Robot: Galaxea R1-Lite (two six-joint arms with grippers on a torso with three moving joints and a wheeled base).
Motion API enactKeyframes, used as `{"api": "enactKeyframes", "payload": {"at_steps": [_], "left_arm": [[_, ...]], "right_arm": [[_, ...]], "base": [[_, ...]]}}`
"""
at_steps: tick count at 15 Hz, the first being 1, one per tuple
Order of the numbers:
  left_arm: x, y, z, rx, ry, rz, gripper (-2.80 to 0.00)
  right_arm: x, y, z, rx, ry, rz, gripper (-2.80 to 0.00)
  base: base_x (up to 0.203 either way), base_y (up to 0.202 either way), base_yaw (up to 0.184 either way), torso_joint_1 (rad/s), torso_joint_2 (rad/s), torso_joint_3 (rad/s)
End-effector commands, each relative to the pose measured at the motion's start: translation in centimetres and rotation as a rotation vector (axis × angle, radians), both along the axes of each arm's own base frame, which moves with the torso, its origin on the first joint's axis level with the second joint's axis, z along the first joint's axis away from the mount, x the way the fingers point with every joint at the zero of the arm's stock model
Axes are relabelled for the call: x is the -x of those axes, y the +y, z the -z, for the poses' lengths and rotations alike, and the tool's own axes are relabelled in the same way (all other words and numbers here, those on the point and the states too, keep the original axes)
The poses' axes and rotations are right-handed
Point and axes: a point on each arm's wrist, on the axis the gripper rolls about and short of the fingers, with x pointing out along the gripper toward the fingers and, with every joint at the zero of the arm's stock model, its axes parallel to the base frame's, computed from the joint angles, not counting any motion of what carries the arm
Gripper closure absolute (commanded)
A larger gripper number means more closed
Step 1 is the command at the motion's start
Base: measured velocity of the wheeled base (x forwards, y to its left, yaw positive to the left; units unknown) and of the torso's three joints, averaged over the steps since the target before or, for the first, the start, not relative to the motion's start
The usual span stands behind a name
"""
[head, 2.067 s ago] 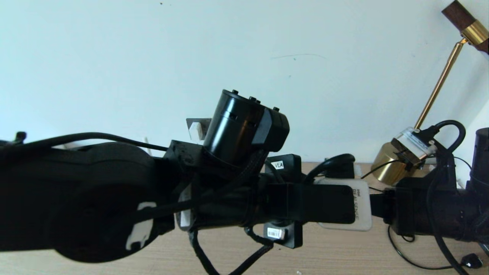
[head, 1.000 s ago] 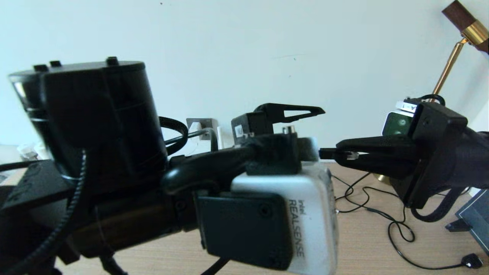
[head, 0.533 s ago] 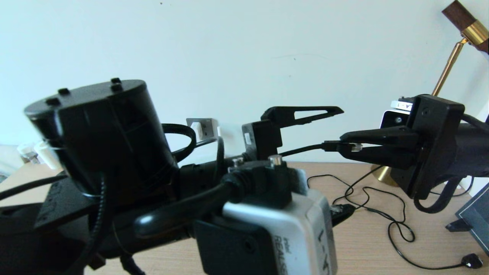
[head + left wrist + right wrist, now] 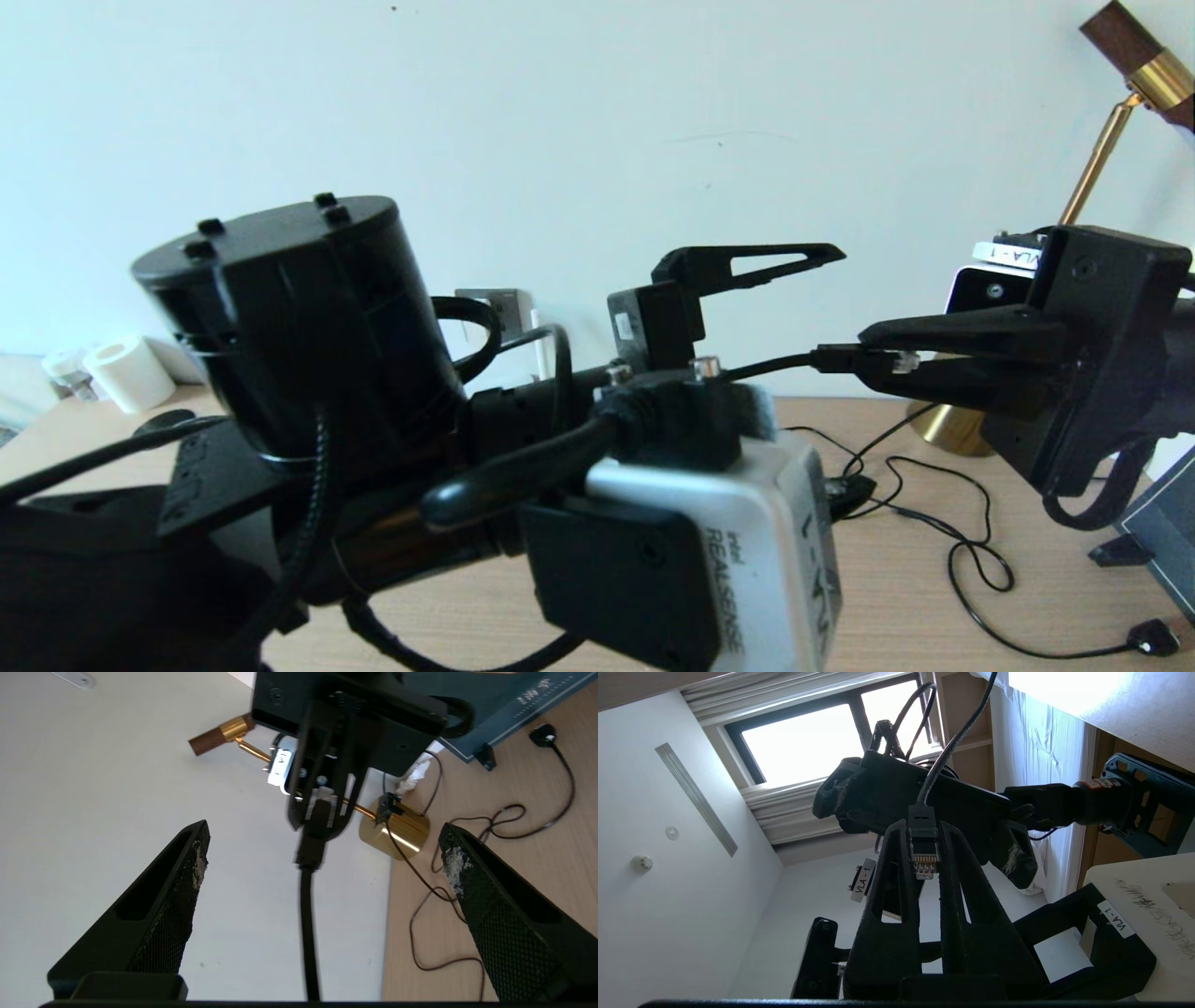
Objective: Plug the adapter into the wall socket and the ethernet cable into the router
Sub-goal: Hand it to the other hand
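Note:
My right gripper's fingers are covering the clear plug, so my left gripper needs to grab the black boot where it sticks out from between them.
My right gripper is raised at the right and shut on the clear clip plug of the ethernet cable. The black cable runs leftwards from it, between the fingers of my left gripper. That gripper is open wide; in the left wrist view the cable passes down the middle of the gap, touching neither finger. A corner of the grey wall socket shows behind my left arm. The adapter and the router are hidden.
A brass lamp stands at the back right of the wooden table. Thin black cables loop across the table's right side, ending in a small plug. White rolls sit far left. A dark board leans at the right edge.
My right gripper has carried the plug a little right and up. My left arm has risen, its fingers opening wide around the cable.

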Motion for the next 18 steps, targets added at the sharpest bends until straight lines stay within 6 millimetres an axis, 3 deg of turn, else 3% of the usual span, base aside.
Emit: {"api": "enactKeyframes", "payload": {"at_steps": [1, 6, 13, 18], "left_arm": [[-0.1, -0.2, -0.2, 0.012, -0.017, 0.001, -2.8], [-0.3, -0.4, -0.5, 0.026, -0.046, -0.002, -2.8], [-0.7, -0.6, -0.2, 0.002, -0.223, -0.03, -2.8], [-0.7, -0.3, 0.7, -0.017, -0.224, -0.036, -2.8]], "right_arm": [[0.2, 0.0, 0.0, -0.003, 0.005, -0.007, 0.0], [0.0, 0.1, 0.0, -0.002, 0.006, -0.01, 0.0], [-0.2, 0.2, 0.1, 0.0, 0.015, -0.013, 0.0], [-0.1, 0.2, 0.0, 0.0, 0.013, -0.013, 0.0]], "base": [[0.0, 0.0, 0.0, 0.0, 0.0, 0.0], [0.0, 0.0, 0.0, 0.0, 0.0, 0.0], [0.0, 0.0, 0.0, 0.0, 0.0, 0.0], [0.0, 0.0, 0.0, 0.0, 0.0, 0.0]]}}
